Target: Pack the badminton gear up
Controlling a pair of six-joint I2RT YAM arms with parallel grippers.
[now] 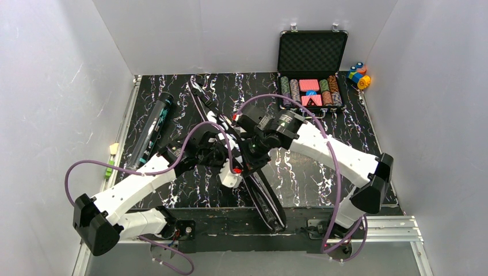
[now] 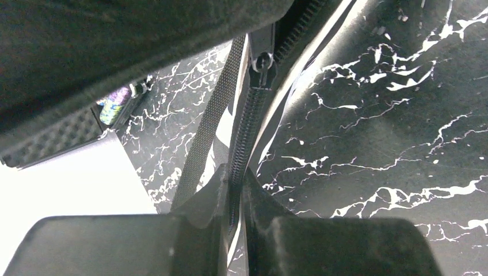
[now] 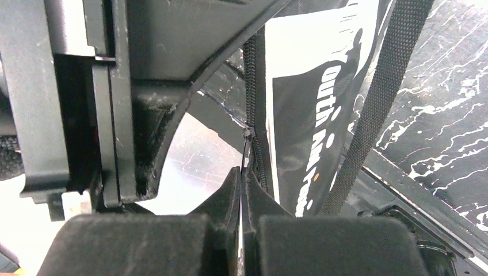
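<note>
My left gripper would bring the racket bag (image 1: 260, 190) up with it if I lifted it now, because my fingers are pinching the bag's zipper seam.
The long black racket bag (image 1: 260, 190) is held up diagonally above the marbled table, from the back centre toward the front edge. My left gripper (image 1: 223, 154) (image 2: 236, 181) is shut on the bag's zipper seam (image 2: 246, 123), with the zipper slider (image 2: 263, 70) farther ahead of the fingers. My right gripper (image 1: 248, 154) (image 3: 241, 175) sits just across the bag. It is shut on the thin pull tab hanging from a zipper slider (image 3: 248, 134). White lettering shows on the bag's side (image 3: 308, 109). The black tube (image 1: 151, 129) lies at the left of the table.
An open black case of poker chips (image 1: 311, 86) stands at the back right, with coloured blocks (image 1: 359, 75) beside it. Small yellow and green blocks (image 1: 111, 158) sit off the table's left edge. The bag's webbing strap (image 3: 374, 103) runs beside the right fingers.
</note>
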